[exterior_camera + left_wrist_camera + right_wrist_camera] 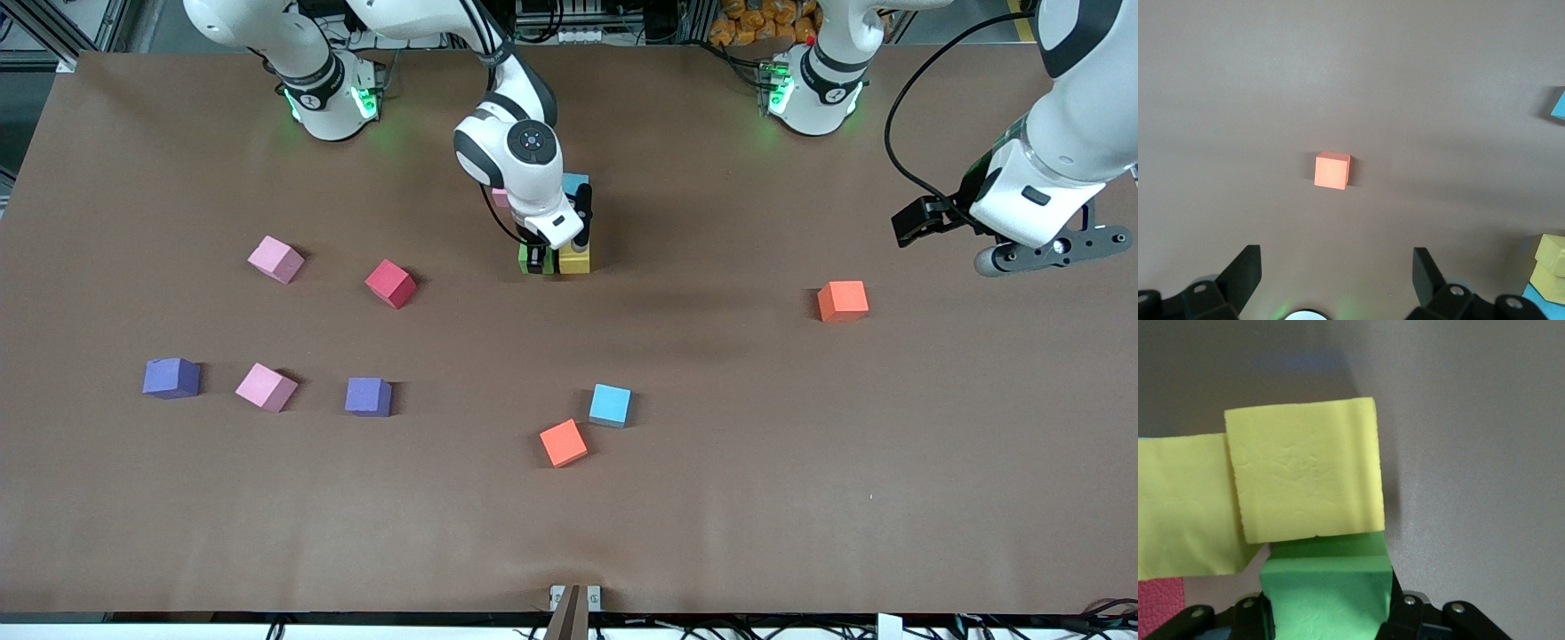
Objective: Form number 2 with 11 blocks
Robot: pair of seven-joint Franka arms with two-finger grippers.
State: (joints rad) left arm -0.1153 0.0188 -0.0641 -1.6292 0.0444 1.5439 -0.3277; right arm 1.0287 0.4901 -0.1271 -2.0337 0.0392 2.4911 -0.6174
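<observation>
The green block's lower edge [548, 271] stands on the tabletop beside the yellow block and the block would stand, so it is time for my right gripper to release it.
My right gripper [542, 258] is shut on a green block [525, 258], low at the table and touching a yellow block [574, 258] on the side toward the left arm's end. In the right wrist view the green block [1328, 593] sits between the fingers against a yellow block [1305, 477], with a second yellow block [1181, 503] and a red one [1158, 607] alongside. A light blue block [576, 184] and a pink block [500, 197] peek out from under the arm. My left gripper [1337, 257] hangs open and empty near an orange block [1332, 170].
Loose blocks lie nearer the front camera: two pink [276, 259] [266, 387], one red [390, 284], two purple [171, 377] [368, 396], one light blue [610, 404], one orange [563, 443]. Another orange block [842, 300] lies toward the left arm's end.
</observation>
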